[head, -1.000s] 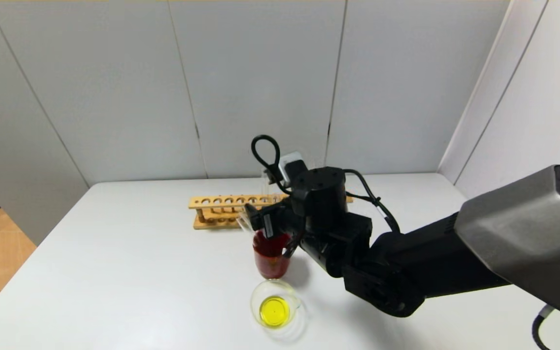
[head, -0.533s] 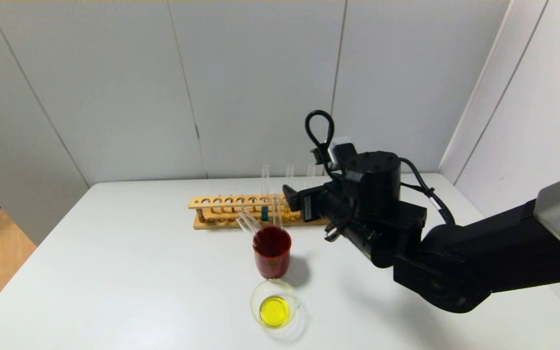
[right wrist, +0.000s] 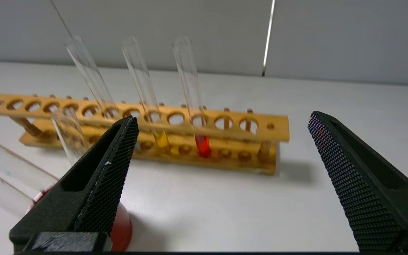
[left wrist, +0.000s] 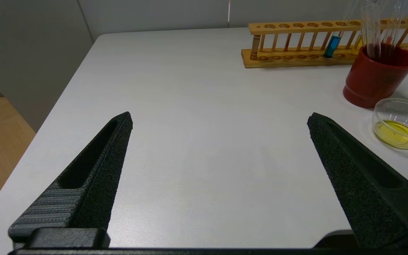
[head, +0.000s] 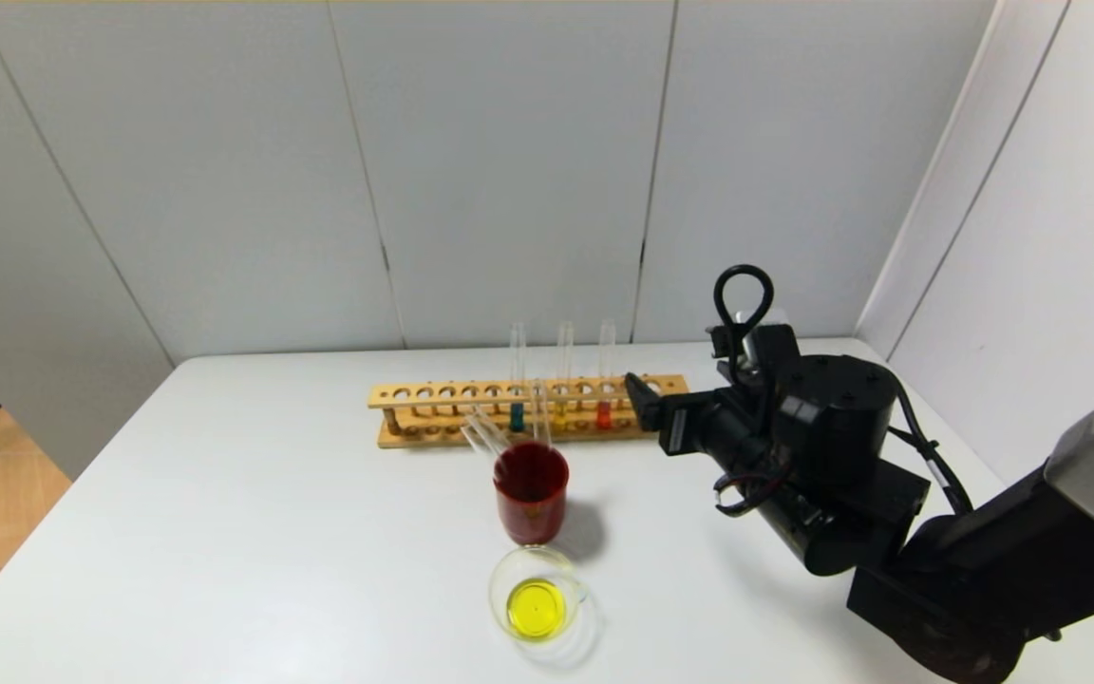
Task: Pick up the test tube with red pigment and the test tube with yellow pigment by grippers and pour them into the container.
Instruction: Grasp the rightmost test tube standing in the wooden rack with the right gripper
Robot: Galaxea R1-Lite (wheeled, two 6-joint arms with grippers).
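The red test tube's lower half is inside the wooden rack (right wrist: 241, 125), so the robot's right gripper will grab the tube by its bare upper glass (right wrist: 188, 76) next.
The test tube with red pigment (head: 604, 414) stands in the wooden rack (head: 433, 391), near its right end. A test tube with yellow pigment (head: 561, 414) stands just left of it. My right gripper (head: 647, 407) is open and empty, raised over the table in front of the rack's right end, facing the tubes. In the right wrist view the red tube (right wrist: 202, 145) and the yellow tube (right wrist: 161, 139) stand ahead of the open gripper (right wrist: 223, 122). The glass container (head: 501, 581) holds yellow liquid near the front. My left gripper (left wrist: 220, 120) is open and empty over the table's left.
A teal-liquid tube (head: 517, 416) stands in the rack, left of the yellow one. A dark red cup (head: 530, 494) with empty glass tubes leaning in it stands between the rack and the container. A wall panel rises close on the right.
My right arm has drawn back from over the red cup and swung right, to the rack's right end. The empty tubes stay in the cup.
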